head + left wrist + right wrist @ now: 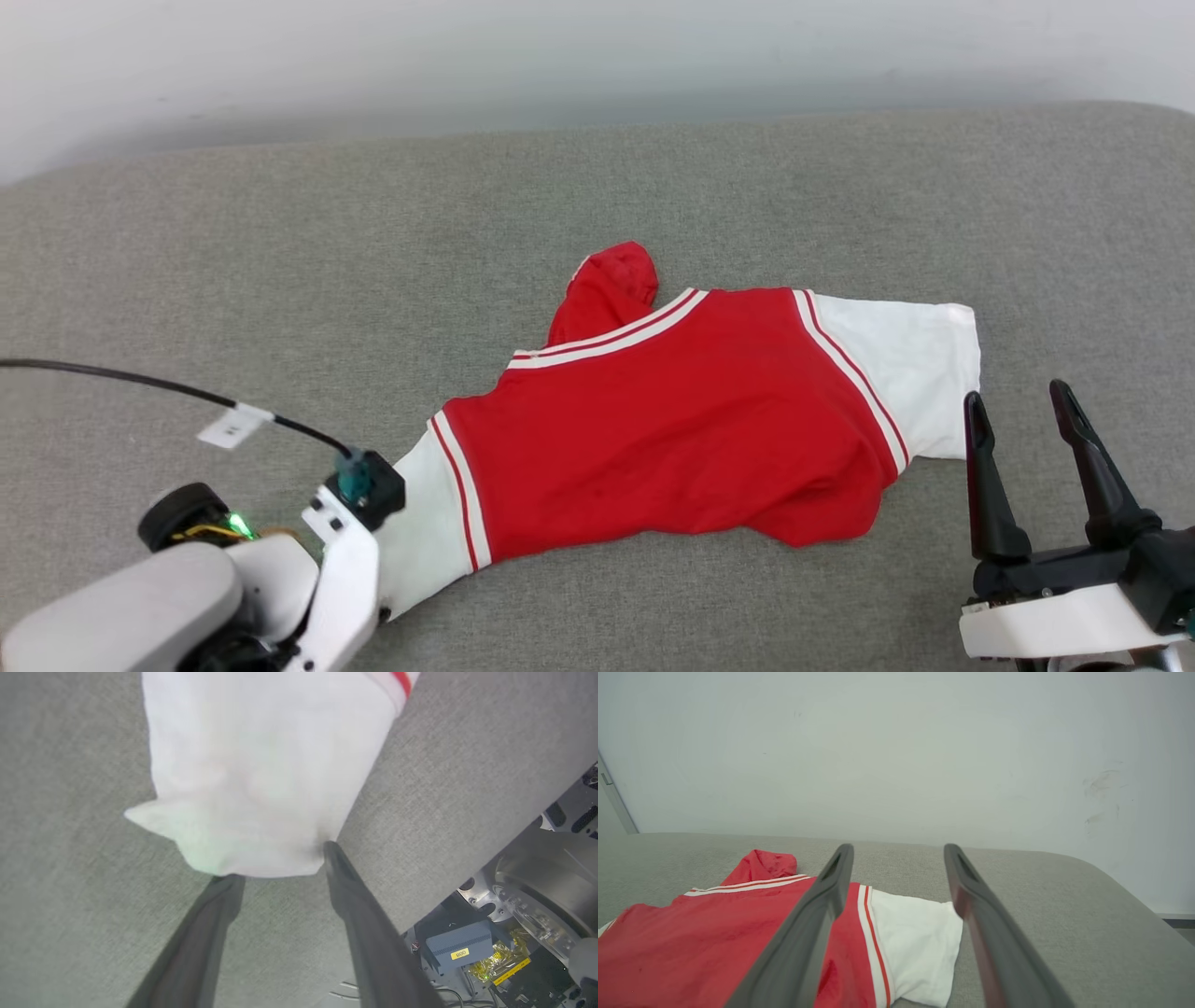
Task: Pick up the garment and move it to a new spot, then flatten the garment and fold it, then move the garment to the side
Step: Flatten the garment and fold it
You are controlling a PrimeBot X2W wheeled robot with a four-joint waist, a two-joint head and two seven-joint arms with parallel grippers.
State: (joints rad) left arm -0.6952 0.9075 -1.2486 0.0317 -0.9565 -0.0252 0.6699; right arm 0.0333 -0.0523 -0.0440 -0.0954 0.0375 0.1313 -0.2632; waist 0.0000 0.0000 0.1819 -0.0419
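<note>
The garment's white sleeve lies flat on the cushion. My left gripper will therefore grab the garment by its free cuff edge (277,873) next.
The garment (672,420), red with white sleeves and striped seams, lies spread on the grey padded surface (280,261) with a plain red face up; no lettering shows. A red fold (611,280) bunches at its far edge. My left wrist (353,523) hovers over the near-left white sleeve (257,774). The left gripper (279,864) is open, its fingertips (330,851) at the sleeve's cuff edge. My right gripper (1016,392) stands open just right of the other white sleeve (915,373), holding nothing, and its spread fingers (831,891) frame that sleeve (915,933).
A pale wall (560,56) runs behind the surface's far edge. A black cable with a white tag (229,425) arcs over the left side. The surface's near edge and my base's electronics (490,952) lie close under the left gripper. The surface rounds off at the right (1134,905).
</note>
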